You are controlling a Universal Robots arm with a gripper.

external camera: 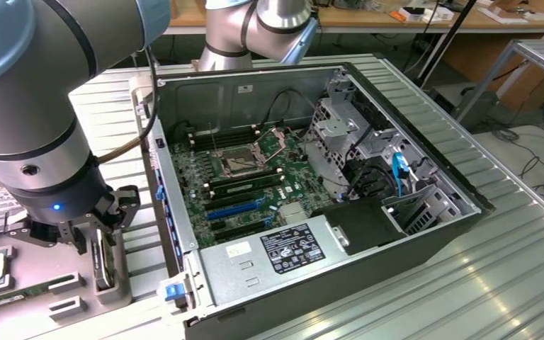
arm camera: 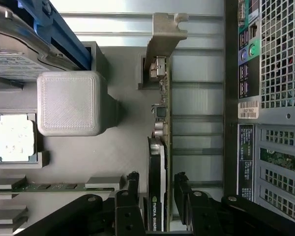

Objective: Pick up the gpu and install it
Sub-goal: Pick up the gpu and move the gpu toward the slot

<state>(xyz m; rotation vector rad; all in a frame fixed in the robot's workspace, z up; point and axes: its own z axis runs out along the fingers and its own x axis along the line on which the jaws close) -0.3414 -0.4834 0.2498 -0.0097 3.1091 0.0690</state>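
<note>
I should next grab the GPU with my gripper by its lettered fan end [arm camera: 156, 196]. That leaves its end bracket [arm camera: 163, 37] free to install the GPU in the computer case.
The gpu [arm camera: 160, 147] is a thin dark card with a silver-grey end bracket [arm camera: 164, 34], standing on edge in a slot of the grey parts tray [arm camera: 123, 162]. My gripper [arm camera: 156, 177] is open and straddles the card's fan end, one black finger on each side with a small gap to it. In the exterior view the gripper [external camera: 97, 241] hangs low over the gpu [external camera: 105, 263] at the lower left, beside the open computer case [external camera: 244, 85]. Blue expansion slots [external camera: 234, 209] lie bare on the green motherboard [external camera: 253, 170].
On the tray sit a grey block [arm camera: 69, 103], a processor [arm camera: 12, 137], a silver hard drive [arm camera: 14, 59] and a green memory stick [arm camera: 39, 187]. The case's perforated rear panel [arm camera: 280, 73] stands close beside the card. The power supply [external camera: 272, 251] fills the case's near corner.
</note>
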